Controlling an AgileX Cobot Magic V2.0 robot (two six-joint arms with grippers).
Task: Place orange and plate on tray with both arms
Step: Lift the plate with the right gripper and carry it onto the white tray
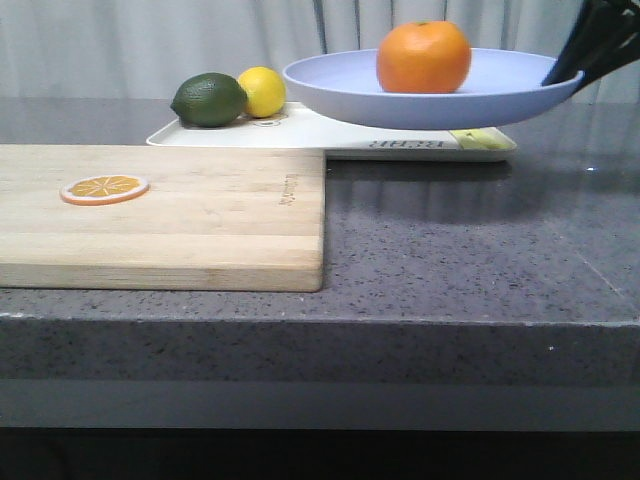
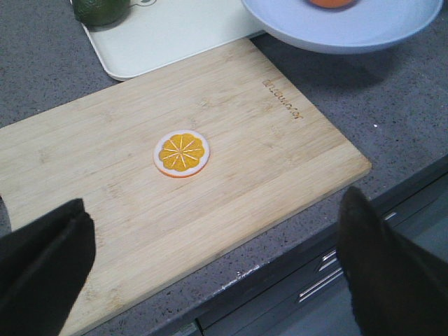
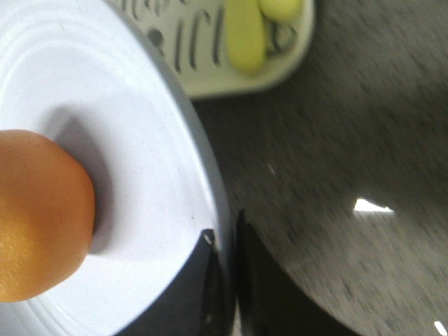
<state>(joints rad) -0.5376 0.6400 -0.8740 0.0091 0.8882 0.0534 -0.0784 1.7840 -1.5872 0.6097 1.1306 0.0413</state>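
My right gripper should stay closed on the plate and carry it about 15 cm across, toward the middle of the tray, and about 6 cm down before letting go, as in the front view the plate's bottom still hangs above the off-white tray.
The orange sits in the lavender-blue plate. My right gripper is shut on the plate's right rim and holds it in the air above the off-white tray. In the right wrist view the fingers pinch the plate rim, with the orange beside them and the tray's lettered corner beyond. My left gripper is open and empty above the counter's front edge. In its view the plate and tray show far off.
A wooden cutting board with a flat orange slice lies front left, overlapping the tray's near edge. A dark green avocado and a yellow lemon rest on the tray's left end. Pale yellow-green pieces lie at its right end.
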